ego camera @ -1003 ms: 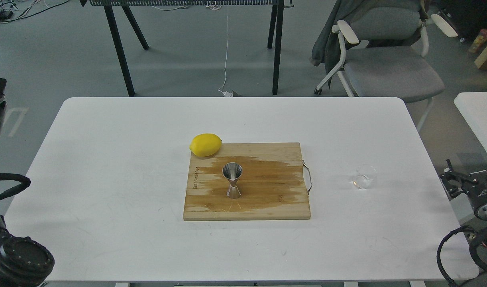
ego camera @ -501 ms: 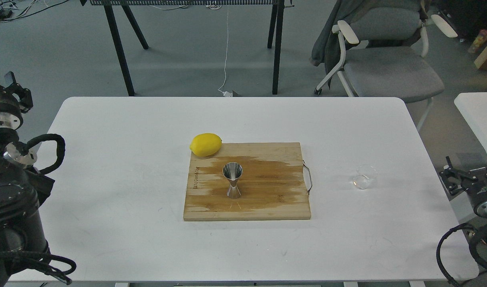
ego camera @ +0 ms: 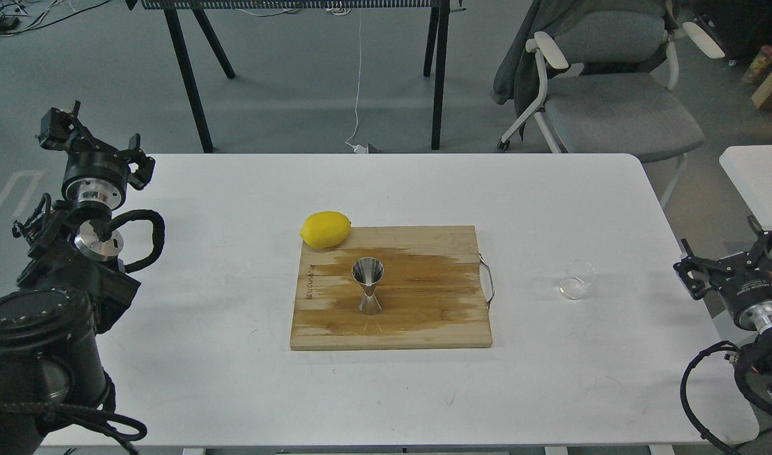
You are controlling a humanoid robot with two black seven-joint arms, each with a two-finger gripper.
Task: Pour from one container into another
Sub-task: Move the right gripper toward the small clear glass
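My right gripper reaches the clear glass cup next and takes hold of its side [ego camera: 577,280] to pour from the cup into the steel jigger [ego camera: 367,285].
The small clear glass cup [ego camera: 577,280] stands on the white table [ego camera: 203,354], to the right of the wooden cutting board [ego camera: 424,322]. On the board's middle the shiny steel jigger [ego camera: 367,285] stands upright. My left gripper [ego camera: 94,142] hangs over the table's far left corner, far from both, its fingers spread open around nothing. My right gripper [ego camera: 730,253] is at the table's right edge, a short way right of the glass cup, also open and holding nothing.
A yellow lemon [ego camera: 326,229] rests at the board's far left corner. The board has a metal handle [ego camera: 489,281] on its right side. A grey chair [ego camera: 613,107] and black table legs [ego camera: 187,76] stand behind; another white table [ego camera: 759,183] is at the right.
My left arm has risen from the lower left and its gripper now stands over the table's far left corner. My right gripper has edged left and up, toward the glass cup.
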